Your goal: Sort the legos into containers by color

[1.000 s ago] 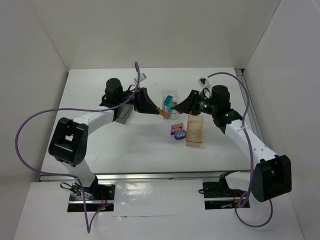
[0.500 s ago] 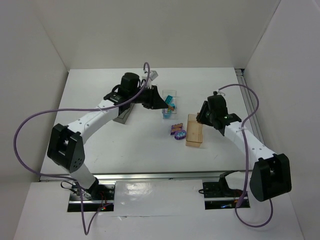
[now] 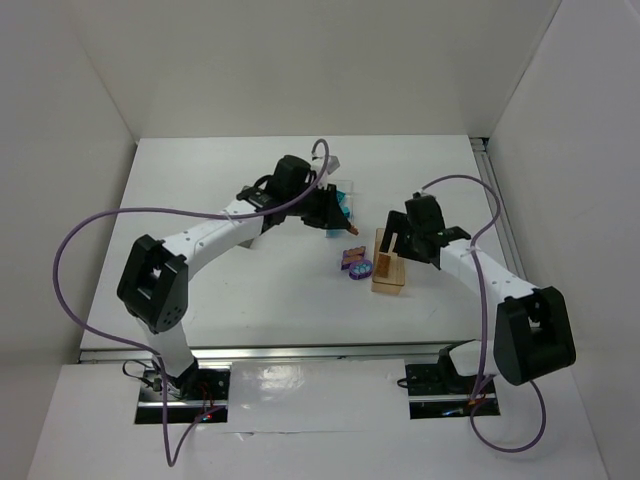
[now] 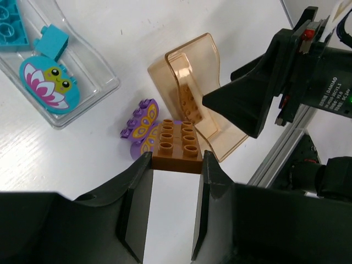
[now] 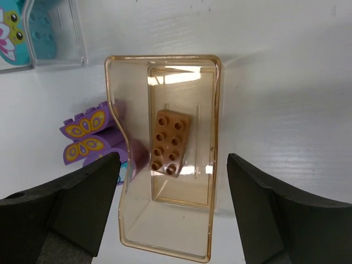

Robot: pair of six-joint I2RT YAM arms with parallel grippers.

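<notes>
The orange lego hangs above the purple legos, short of the amber container's inside. My left gripper now moves it over that container before releasing it.
My left gripper [image 4: 175, 160] is shut on an orange lego [image 4: 176, 147], held above the purple legos [image 4: 142, 125]; from above it [image 3: 343, 222] hangs between the clear container [image 3: 345, 190] and the purple legos [image 3: 356, 263]. The amber container [image 5: 215, 110] holds another orange lego [image 5: 169, 143]. Over it my right gripper [image 5: 173, 159] stands open and empty, a finger on either side. Teal legos [image 4: 48, 82] lie in the clear container [image 4: 104, 82]. The dark grey container is largely hidden under my left arm.
The right gripper's black body [image 4: 247, 104] is close beside the amber container [image 4: 212, 52] in the left wrist view. Purple legos [image 5: 91, 137] touch the amber container's left wall. The table's right edge rail [image 3: 492, 180] runs nearby.
My right gripper swung from the clear container to the amber one and opened, leaving an orange lego inside. The left arm carried its orange lego rightward past the clear container.
</notes>
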